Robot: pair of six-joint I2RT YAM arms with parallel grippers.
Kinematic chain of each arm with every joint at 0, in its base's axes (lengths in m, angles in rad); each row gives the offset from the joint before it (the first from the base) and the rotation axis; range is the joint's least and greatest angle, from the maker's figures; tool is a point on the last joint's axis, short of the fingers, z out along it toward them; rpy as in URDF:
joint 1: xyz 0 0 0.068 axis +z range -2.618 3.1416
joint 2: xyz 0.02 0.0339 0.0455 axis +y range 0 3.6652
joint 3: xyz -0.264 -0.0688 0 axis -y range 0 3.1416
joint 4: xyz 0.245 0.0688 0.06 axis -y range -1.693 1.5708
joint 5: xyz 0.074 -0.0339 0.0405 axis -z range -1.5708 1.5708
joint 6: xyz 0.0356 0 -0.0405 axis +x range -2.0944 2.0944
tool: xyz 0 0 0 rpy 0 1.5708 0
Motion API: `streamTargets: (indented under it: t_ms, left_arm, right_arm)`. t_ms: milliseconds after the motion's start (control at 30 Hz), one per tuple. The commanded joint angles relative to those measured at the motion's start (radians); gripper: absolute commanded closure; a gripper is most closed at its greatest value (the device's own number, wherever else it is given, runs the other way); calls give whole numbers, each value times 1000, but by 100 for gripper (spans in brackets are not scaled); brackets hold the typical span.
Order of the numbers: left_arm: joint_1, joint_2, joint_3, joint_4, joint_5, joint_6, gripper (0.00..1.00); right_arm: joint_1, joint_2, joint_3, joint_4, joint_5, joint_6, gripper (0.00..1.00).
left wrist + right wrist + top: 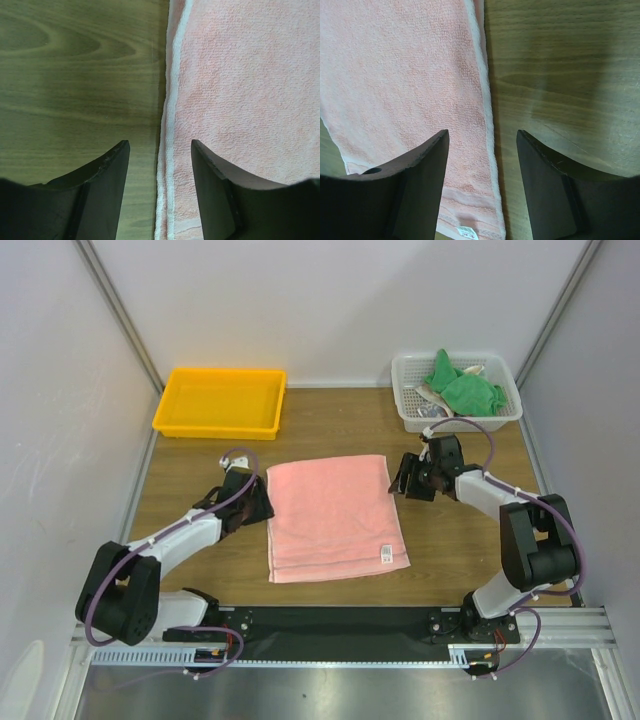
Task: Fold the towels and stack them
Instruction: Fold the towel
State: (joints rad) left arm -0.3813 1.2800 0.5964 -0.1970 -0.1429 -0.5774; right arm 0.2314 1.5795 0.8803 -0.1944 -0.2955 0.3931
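My left gripper's fingers are on both sides of the white hem (170,115) but above the towel and table, so it should go lower before closing on the hem.
A pink towel (334,516) lies flat on the wooden table, a white label near its front right corner. My left gripper (264,502) is open at the towel's left edge; in the left wrist view (160,150) its fingers straddle the white hem (170,115). My right gripper (398,480) is open at the towel's right edge near the far corner; in the right wrist view (482,140) its fingers straddle the hem (485,100). Green towels (462,388) lie crumpled in the white basket (508,408) at the back right.
A yellow tray (220,401) stands at the back left. The white basket also holds some light cloth. Grey walls close in the left, right and back sides. A black rail runs along the near edge.
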Motion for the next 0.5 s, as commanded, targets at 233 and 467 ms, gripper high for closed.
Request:
streamTargets:
  t_ms: [233, 467]
  left_arm:
    - [-24, 16, -67, 131, 59, -91, 47]
    - [-34, 41, -66, 125, 19, -85, 52]
  right_arm:
    - [0, -3, -15, -17, 71, 6, 38]
    - [0, 5, -41, -7, 88, 18, 38]
